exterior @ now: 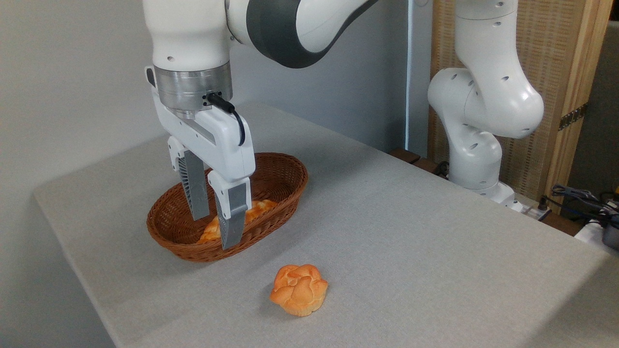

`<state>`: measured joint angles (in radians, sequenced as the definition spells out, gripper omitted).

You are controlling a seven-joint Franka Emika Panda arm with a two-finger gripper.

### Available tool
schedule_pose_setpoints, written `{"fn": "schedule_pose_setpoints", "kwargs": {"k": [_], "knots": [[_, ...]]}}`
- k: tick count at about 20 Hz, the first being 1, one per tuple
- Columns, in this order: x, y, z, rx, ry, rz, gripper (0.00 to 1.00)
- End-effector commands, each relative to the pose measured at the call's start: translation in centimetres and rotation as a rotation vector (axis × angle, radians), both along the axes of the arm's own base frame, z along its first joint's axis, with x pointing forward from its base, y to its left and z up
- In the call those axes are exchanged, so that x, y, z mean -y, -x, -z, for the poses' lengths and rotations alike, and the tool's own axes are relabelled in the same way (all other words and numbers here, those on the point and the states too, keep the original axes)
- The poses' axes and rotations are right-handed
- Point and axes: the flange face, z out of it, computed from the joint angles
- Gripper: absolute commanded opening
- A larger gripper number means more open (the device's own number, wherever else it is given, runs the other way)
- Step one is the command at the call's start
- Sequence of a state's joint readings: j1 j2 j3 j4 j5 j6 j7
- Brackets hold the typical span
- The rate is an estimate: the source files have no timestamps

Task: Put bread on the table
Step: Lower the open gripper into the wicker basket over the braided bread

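The gripper grabs the bread by its middle (249,215) next. Then it brings the bread from the wicker basket (283,176) onto the table.
The bread (258,209), a braided golden-orange loaf, lies inside the brown wicker basket (283,176) on the left half of the table (411,232). My gripper (216,232) hangs over the basket with its two grey fingers spread apart, one on each side of the loaf's near end. The front finger (233,217) covers part of the loaf. The fingers are open and hold nothing; I cannot tell whether they touch the loaf.
A round knobbly orange bun (300,289) sits on the grey cloth in front of the basket. The arm's white base (478,159) stands at the back right edge, with cables (580,198) beside it.
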<state>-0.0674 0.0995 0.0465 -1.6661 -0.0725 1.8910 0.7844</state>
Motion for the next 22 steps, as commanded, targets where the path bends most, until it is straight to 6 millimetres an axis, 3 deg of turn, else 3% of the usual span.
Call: {"fn": "schedule_pose_setpoints", "kwargs": {"k": [1,22], "knots": [[-0.33,0.19,-0.48,-0.002,0.000,-0.020,1.00],[-0.43,0.41,-0.63,-0.010,0.001,-0.027,1.00]]}}
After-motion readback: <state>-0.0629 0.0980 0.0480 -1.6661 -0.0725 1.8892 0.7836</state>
